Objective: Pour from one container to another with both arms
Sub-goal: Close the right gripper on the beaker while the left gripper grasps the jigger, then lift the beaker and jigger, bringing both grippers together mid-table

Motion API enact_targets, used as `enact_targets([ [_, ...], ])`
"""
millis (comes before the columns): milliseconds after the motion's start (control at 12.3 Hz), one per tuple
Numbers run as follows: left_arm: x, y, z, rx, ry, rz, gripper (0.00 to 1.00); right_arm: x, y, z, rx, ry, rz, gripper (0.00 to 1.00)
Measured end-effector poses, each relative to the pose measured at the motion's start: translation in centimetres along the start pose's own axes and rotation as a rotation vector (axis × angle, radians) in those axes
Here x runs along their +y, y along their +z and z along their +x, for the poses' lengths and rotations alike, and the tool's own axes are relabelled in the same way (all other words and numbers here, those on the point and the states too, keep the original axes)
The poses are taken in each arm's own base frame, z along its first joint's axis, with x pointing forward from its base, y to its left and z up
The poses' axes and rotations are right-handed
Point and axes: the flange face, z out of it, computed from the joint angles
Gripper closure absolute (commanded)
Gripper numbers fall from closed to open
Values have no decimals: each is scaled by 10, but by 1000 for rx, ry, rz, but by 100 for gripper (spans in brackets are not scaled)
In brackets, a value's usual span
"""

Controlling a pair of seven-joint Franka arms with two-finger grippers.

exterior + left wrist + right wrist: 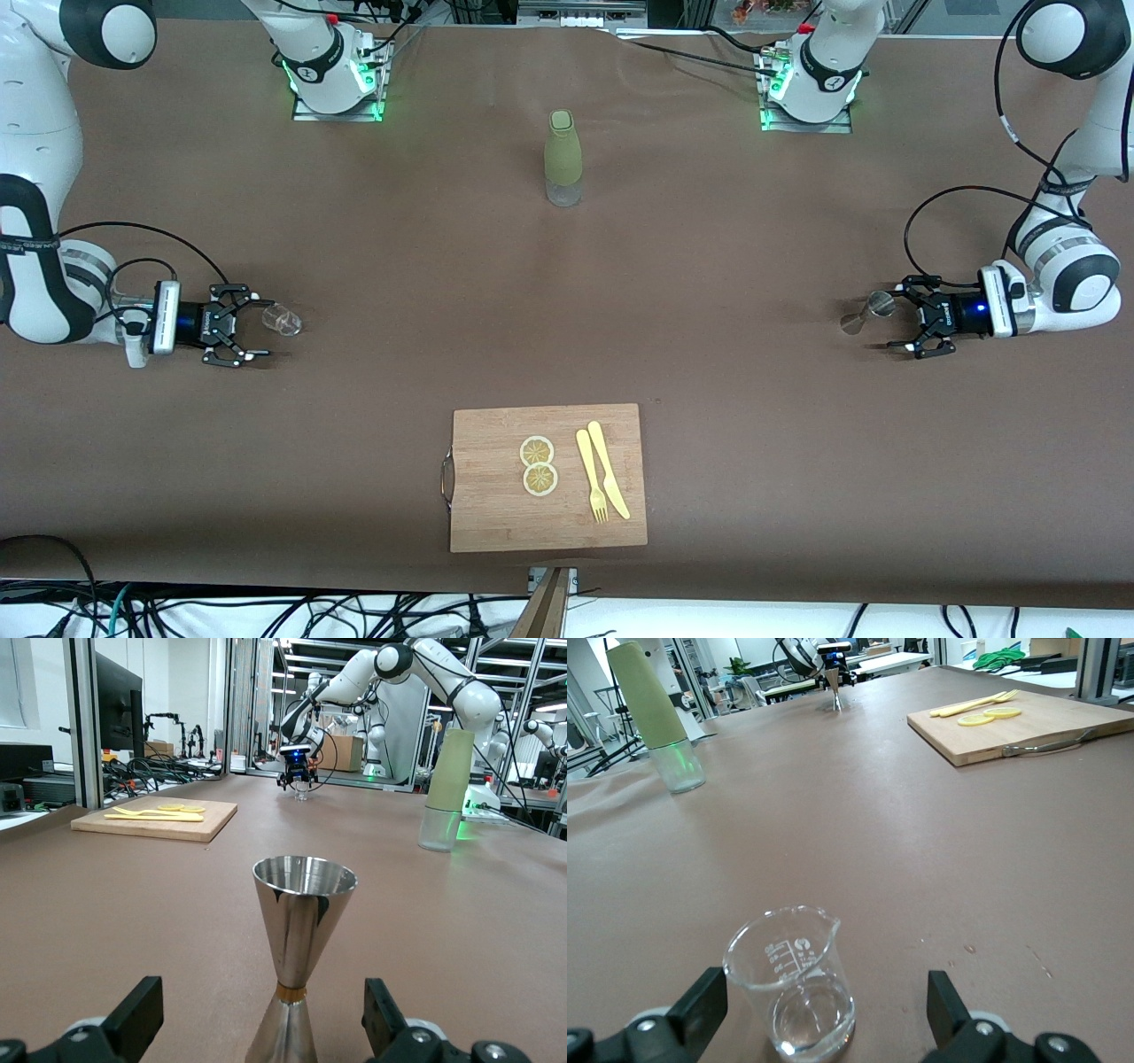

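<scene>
The glass beaker stands just past my right gripper's open fingertips with brown table showing beside it, so the next move should be forward and slightly down, and it is too early to close.
A steel hourglass jigger (864, 312) stands upright on the brown table near the left arm's end. My left gripper (897, 317) is low over the table, open, its fingertips just short of the jigger without touching it. The left wrist view shows the jigger (297, 939) between the spread fingers (133, 1019). At the right arm's end stands a small clear glass beaker (283, 320). My right gripper (259, 328) is open at it. The beaker (793, 988) stands just past the fingertips (946, 1005), apart from both fingers.
A bottle in a pale green sleeve (563, 159) stands mid-table toward the bases. A wooden cutting board (496, 496) lies near the front camera's edge with two lemon slices (538, 465), a yellow fork and a knife (602, 478).
</scene>
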Motion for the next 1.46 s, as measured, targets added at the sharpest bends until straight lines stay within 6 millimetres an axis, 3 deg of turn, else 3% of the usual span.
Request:
enact_targets([
  [487,7,22,-9,39,-6,-2,1,4,16,-1,-9,-3,18,3],
  [731,11,37,-13,68,-12,8,2,4,21,-3,-6,0,23,18],
  [975,13,50,-15,77,-9,8,13,5,20,-3,-7,-1,22,36],
  [1137,12,53,-14,83,3,12,37,5,20,-3,-7,-1,22,52],
  [1218,12,55,-14,84,6,14,58,5,20,-2,-7,-2,22,58],
  [1381,12,55,-14,84,11,14,100,5,20,-2,-8,-3,21,60],
  [1462,12,55,-15,83,11,14,100,6,20,-2,-9,-4,21,60],
])
